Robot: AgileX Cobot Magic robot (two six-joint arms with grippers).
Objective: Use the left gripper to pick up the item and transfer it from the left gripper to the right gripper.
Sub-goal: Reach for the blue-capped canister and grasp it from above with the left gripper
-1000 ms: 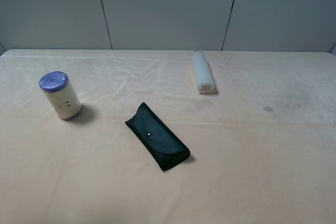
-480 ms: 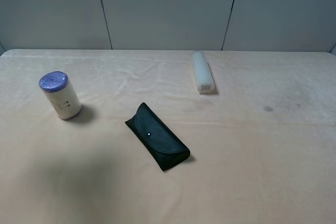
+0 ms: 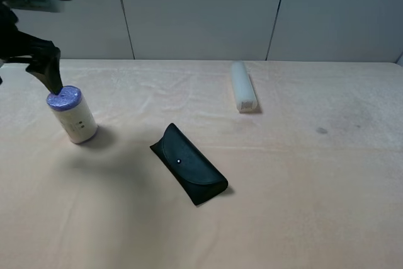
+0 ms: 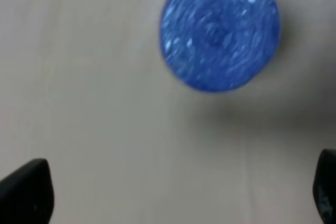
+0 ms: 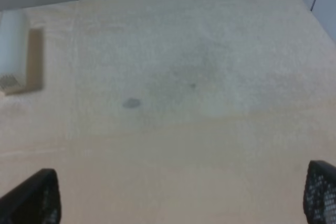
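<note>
My left gripper is to grab the cream-white roll point(image 3: 77, 122) next by its purple-topped end point(image 3: 64, 97), so that it can hand the roll over to my right gripper.
The item point(image 3: 72, 115) is a cream-white roll with a purple top, standing upright at the left of the table. My left gripper point(image 3: 30, 75) hovers just above and behind it, with one black finger point(image 3: 53, 72) reaching down near the purple top. In the left wrist view the purple top point(image 4: 219, 31) lies ahead of the left gripper point(image 4: 176, 192), whose fingertips point(image 4: 25, 192) stand wide apart and empty. My right gripper point(image 5: 176, 195) is open and empty over bare table at the right; it is out of the exterior view.
A black glasses case point(image 3: 189, 164) lies at the middle of the table. A long white tube point(image 3: 243, 86) lies at the back, also in the right wrist view point(image 5: 13, 51). A small dark stain point(image 3: 321, 131) marks the cloth. Grey wall panels stand behind.
The left arm has come into the exterior view from the left and now hangs over the roll. Before, only its shadow showed on the table. The objects have not moved.
</note>
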